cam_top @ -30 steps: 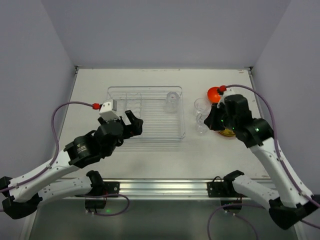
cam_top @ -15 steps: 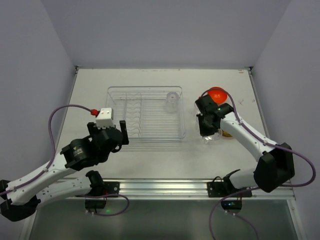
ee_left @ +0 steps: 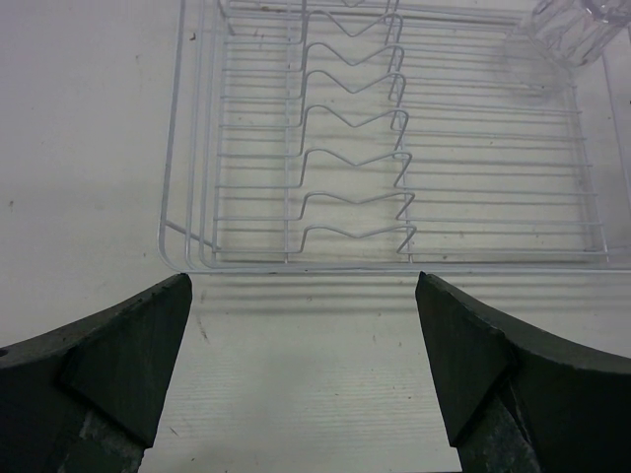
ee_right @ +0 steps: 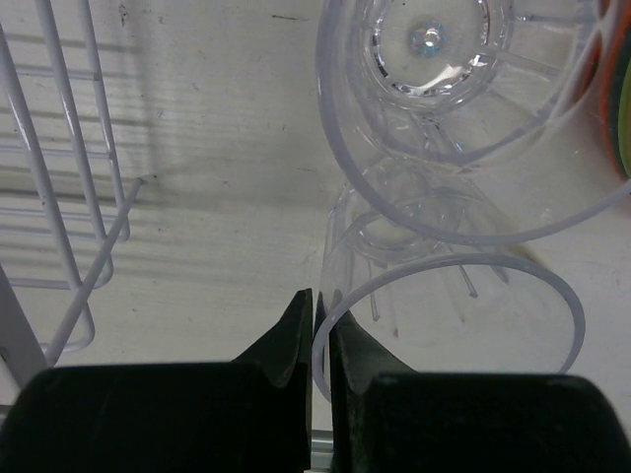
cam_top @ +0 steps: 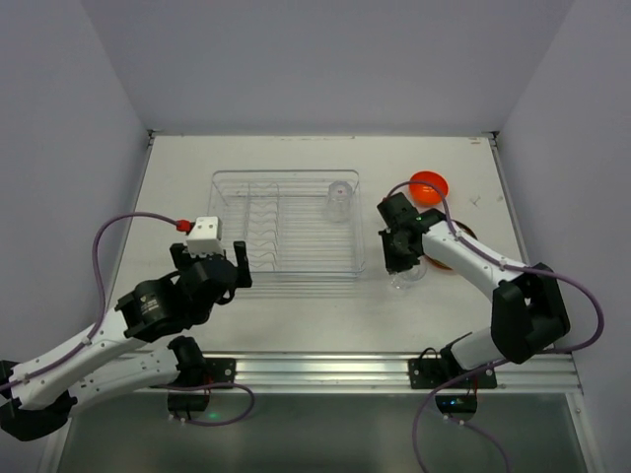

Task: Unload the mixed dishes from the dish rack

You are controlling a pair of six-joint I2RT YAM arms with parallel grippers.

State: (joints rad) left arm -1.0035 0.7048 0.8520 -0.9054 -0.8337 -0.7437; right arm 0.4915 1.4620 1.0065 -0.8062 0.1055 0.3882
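Observation:
My right gripper opens next, since the glass stands upright on the tabletop outside the rack and would stay standing.
The dish rack (cam_top: 286,225) is an open white wire frame with wire dividers (ee_left: 355,158) at the table's middle. One clear glass (cam_top: 339,200) stands in its far right corner. Right of the rack, my right gripper (cam_top: 398,258) is shut on the rim of a clear glass (ee_right: 454,315), one finger inside and one outside. A second glass (ee_right: 463,108) stands just beyond it. The orange bowl (cam_top: 429,186) sits farther back. Coloured plate edges (ee_right: 619,108) show at the right. My left gripper (cam_top: 210,259) hangs open before the rack's front left corner, holding nothing.
The rack's right-hand wires (ee_right: 69,197) lie close to the left of the right gripper (ee_right: 321,301). Bare table (ee_left: 306,374) lies between the wide left fingers (ee_left: 128,345). A metal rail (cam_top: 315,370) runs along the near edge.
The right arm came down to the glasses beside the rack. The left gripper drew back left, away from the rack's front.

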